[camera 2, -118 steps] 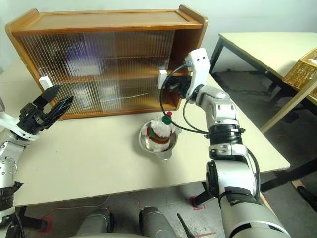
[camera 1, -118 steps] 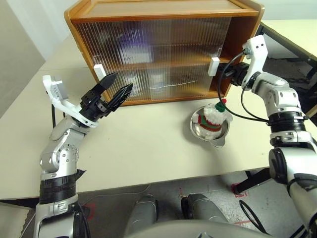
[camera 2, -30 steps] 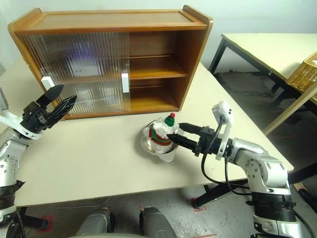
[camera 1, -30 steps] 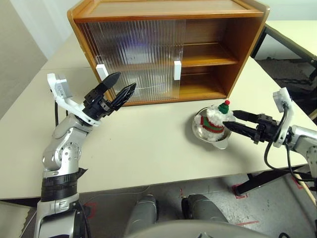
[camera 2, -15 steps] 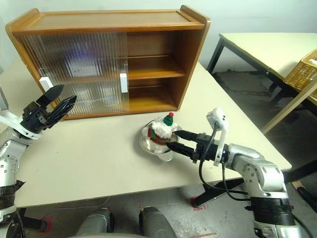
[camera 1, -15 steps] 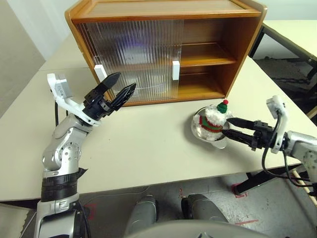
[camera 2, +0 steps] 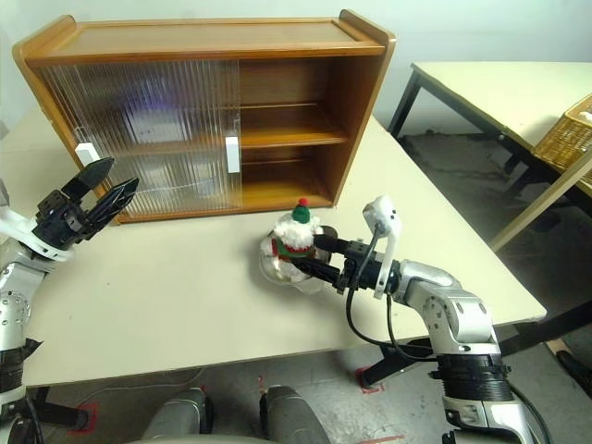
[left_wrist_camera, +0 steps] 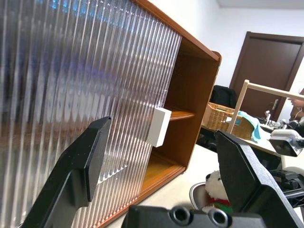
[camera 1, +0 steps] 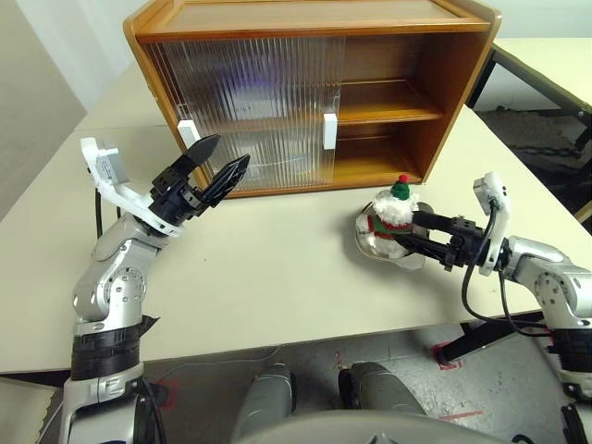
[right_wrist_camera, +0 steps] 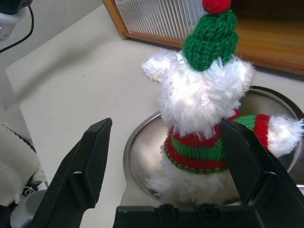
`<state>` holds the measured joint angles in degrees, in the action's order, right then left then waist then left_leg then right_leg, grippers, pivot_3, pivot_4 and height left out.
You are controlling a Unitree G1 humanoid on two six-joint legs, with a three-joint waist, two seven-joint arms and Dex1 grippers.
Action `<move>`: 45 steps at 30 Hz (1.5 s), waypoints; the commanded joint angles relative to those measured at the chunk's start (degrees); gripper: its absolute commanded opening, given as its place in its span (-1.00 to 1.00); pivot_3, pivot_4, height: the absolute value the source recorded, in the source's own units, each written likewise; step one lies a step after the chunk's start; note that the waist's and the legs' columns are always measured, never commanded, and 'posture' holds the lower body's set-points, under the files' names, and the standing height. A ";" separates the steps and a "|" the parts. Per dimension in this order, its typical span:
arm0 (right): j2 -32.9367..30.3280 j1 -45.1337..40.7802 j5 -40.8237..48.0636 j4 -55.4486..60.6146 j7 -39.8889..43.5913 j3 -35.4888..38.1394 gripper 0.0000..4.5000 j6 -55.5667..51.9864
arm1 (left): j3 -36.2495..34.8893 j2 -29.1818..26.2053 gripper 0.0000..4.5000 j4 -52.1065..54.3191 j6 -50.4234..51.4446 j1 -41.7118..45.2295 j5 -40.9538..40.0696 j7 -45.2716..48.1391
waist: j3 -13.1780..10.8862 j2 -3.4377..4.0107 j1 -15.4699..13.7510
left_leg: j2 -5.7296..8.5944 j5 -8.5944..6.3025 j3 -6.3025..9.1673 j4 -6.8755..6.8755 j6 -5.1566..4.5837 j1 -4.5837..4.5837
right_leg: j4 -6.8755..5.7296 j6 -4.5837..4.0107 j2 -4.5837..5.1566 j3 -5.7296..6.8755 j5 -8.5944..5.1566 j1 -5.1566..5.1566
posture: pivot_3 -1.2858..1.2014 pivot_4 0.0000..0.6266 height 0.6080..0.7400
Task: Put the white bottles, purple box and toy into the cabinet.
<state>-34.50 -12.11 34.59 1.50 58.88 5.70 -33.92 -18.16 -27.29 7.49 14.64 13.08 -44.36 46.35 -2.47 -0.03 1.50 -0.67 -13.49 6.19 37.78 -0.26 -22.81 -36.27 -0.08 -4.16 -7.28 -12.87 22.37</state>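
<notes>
My right gripper's fingers are on either side of the red-and-green sweater [camera 1: 382,228] at its depth, below the toy's white head [camera 1: 393,209], so it is time to close; closing now would catch the toy.
The toy [camera 1: 392,211], a fluffy white plush in a red-and-green sweater and green hat, sits upright in a steel bowl [camera 1: 367,242] in front of the cabinet [camera 1: 314,18]. My right gripper [camera 1: 407,228] is open, with one finger on each side of the toy [right_wrist_camera: 204,99] and not pressing it. My left gripper [camera 1: 228,151] hangs open and empty in front of the cabinet's left ribbed door. The cabinet's right half stands open, both shelves bare. A purple blur [camera 2: 153,120] shows through the ribbed doors; I cannot tell if it is the purple box. The white bottles are hidden.
Both sliding doors [camera 1: 250,102] cover the cabinet's left half, each with a white block handle [camera 1: 329,129]. The bowl stands just in front of the cabinet's right half. A second table [camera 2: 499,83] and a wicker basket [camera 2: 569,129] stand off to the right.
Since the earliest frames the right door has slid left and opened the cabinet's right half. Over the last second my right gripper moved in around the toy. The left arm stayed still.
</notes>
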 commanded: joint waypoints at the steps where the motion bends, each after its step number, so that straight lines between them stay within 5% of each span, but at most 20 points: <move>1: 0.51 -0.29 -1.17 -1.29 0.61 -1.39 0.99 1.30 | -0.72 -0.49 1.00 0.87 0.10 -0.58 0.13 0.11 | 0.00 0.00 0.00 | 0.00 0.00 0.00 0.00 0.00 0.00 | 0.00 0.00 0.00 0.00 0.00 0.00 | 0.02 -0.82 1.00; 7: 0.91 -0.49 -1.94 -2.50 0.94 -1.34 0.99 3.16 | -0.70 -0.45 1.00 0.06 -0.24 -0.29 0.31 0.65 | 0.00 0.00 0.00 | -0.01 -0.03 0.02 0.00 0.06 0.00 | 0.00 -0.02 0.00 0.00 0.01 0.00 | 0.02 -0.83 1.00; 9: 0.93 -0.50 -1.96 -2.69 1.09 -1.29 0.82 3.41 | -0.64 -0.41 1.00 -0.19 -0.38 -0.20 0.37 0.88 | 0.00 0.00 0.00 | -0.01 -0.05 0.02 0.00 0.08 0.00 | 0.00 -0.02 0.00 0.00 0.00 0.01 | 0.02 -0.83 1.00; 21: 1.19 -1.05 -1.95 -2.98 1.17 -1.15 -0.99 4.08 | -0.24 0.12 1.00 -0.24 -0.52 0.19 0.50 0.99 | 0.00 0.00 0.01 | -0.01 -0.08 0.02 0.00 0.14 0.00 | 0.00 -0.05 0.00 0.00 -0.01 0.02 | 0.01 -0.87 1.00; 45: -4.53 -2.61 1.21 -6.44 5.70 4.75 -0.99 3.41 | 0.52 0.12 1.00 -3.40 -0.85 2.39 1.15 2.69 | 0.02 -0.01 0.17 | 0.00 -0.02 -0.03 0.09 0.04 0.02 | -0.02 -0.08 0.00 0.02 0.05 -0.04 | -0.02 -0.88 1.00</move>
<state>-38.63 -14.16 35.00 -4.63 63.95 9.32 -29.87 -18.04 -27.11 4.90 14.12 15.00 -44.15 48.57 -2.45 -0.03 1.67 -0.68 -13.51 6.16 37.89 -0.22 -22.79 -36.29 -0.15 -4.16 -7.26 -12.82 22.33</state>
